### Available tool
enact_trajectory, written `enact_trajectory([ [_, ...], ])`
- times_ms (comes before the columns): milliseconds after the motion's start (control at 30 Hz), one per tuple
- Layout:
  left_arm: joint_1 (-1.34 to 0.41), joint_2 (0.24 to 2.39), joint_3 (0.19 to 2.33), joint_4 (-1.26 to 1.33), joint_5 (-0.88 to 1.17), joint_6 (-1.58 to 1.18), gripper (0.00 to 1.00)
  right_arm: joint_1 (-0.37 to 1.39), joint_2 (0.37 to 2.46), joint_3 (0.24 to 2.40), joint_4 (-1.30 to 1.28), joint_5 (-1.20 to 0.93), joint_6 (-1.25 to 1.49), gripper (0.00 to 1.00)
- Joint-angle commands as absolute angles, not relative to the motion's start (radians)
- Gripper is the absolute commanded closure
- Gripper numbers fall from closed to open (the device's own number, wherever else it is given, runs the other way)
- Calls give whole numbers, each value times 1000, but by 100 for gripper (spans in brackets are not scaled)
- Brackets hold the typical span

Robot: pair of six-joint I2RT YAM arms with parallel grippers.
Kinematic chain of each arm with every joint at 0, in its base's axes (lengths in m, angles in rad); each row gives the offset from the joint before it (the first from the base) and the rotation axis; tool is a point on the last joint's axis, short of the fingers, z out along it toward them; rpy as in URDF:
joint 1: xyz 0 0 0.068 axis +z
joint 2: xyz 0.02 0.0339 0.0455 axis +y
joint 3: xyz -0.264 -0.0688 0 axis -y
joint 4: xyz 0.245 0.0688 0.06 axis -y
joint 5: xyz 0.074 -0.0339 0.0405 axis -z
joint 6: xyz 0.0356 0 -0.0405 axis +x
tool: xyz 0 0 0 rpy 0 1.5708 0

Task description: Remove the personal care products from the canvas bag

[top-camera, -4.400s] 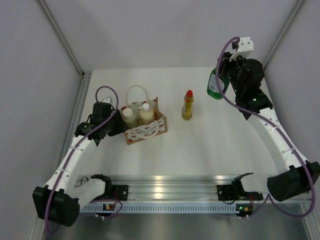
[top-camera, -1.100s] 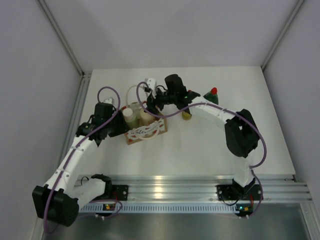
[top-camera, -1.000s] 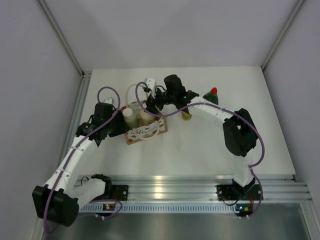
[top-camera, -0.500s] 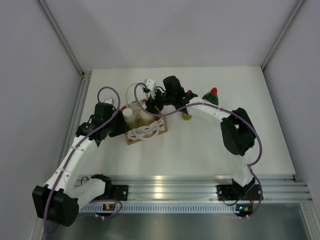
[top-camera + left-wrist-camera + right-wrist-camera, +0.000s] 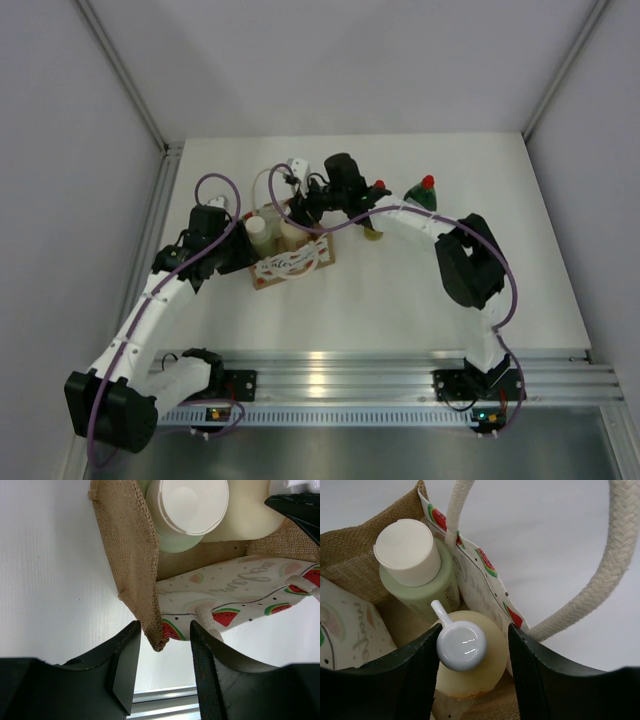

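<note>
My right gripper's fingers are open with a gap beside the white head (image 5: 461,645), so the cream pump bottle (image 5: 470,677) would stay in the bag if I lifted the gripper now.
The canvas bag (image 5: 292,260) stands left of centre. In it are the cream pump bottle (image 5: 470,677) and the pale olive-grey cylinder (image 5: 417,575) with its white cap. My right gripper (image 5: 299,208) is open just above the bag. In the right wrist view it (image 5: 476,630) has one finger on each side of the pump bottle's white head (image 5: 461,645). My left gripper (image 5: 240,254) is open at the bag's left side; in the left wrist view it (image 5: 165,635) straddles the bag's lower corner (image 5: 159,642). The yellow bottle (image 5: 374,232) and the dark green bottle (image 5: 422,192) stand on the table to the right.
The bag's cream rope handle (image 5: 615,565) loops up close beside my right gripper. My right arm (image 5: 420,225) stretches over the yellow bottle and hides most of it. Grey walls enclose the table on three sides, and a metal rail (image 5: 340,375) runs along the near edge.
My right arm has left the green bottle standing at the back right and swung left over the bag, edging slightly further left and lower in the last second. The left arm has not moved.
</note>
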State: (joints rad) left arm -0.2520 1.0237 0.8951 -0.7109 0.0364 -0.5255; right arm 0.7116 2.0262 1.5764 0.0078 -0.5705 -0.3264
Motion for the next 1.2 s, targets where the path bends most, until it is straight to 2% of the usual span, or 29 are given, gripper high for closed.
enact_trajectory([
  [0,-259,1009,887,-706,38,-525,51,718,2046,1600,80,-591,-322,48],
  [167,-262,1009,887,-706,40,-526,51,718,2062,1591,83,-597,-327,59],
  [300,-262,1012,888,-704,38,-525,51,719,2060,1568,106,-621,-327,79],
  [533,-264,1009,887,-704,35,-528,51,719,2008,1519,198,-640,-290,99],
  [933,-270,1006,887,-704,32,-526,51,726,1859,1408,425,-571,-176,100],
  [1167,-271,1002,887,-704,31,-528,51,729,1845,1423,427,-578,-169,100],
])
